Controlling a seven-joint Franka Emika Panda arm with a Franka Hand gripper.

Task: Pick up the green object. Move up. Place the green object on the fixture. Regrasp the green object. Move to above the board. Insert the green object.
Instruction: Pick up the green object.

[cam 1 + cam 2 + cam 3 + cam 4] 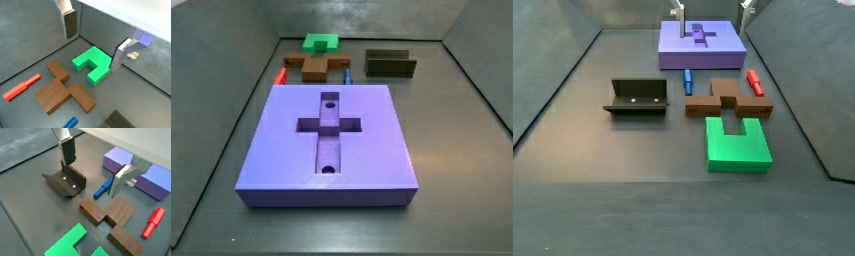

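Observation:
The green object has two prongs, one on each side of its notch. My gripper will grab the green object by one of those prongs [333,48] next, to set it on the fixture [392,63].
The green object [88,61] lies flat on the dark floor, its notch open between two prongs. It also shows in both side views [321,42] [736,146] and in a wrist view [67,246]. My gripper [91,51] hangs well above the floor, open and empty; it shows too in a wrist view [90,178] and in a side view [712,9], over the board's far end. The fixture [65,182] [392,63] [636,97] stands empty. The purple board [291,150] [727,46] [117,159] has an empty cross recess.
A brown T-shaped piece [61,91] [724,100] lies between the green object and the board. A red peg [21,87] [755,81] and a blue peg [103,189] [687,81] lie beside it. Grey walls enclose the floor.

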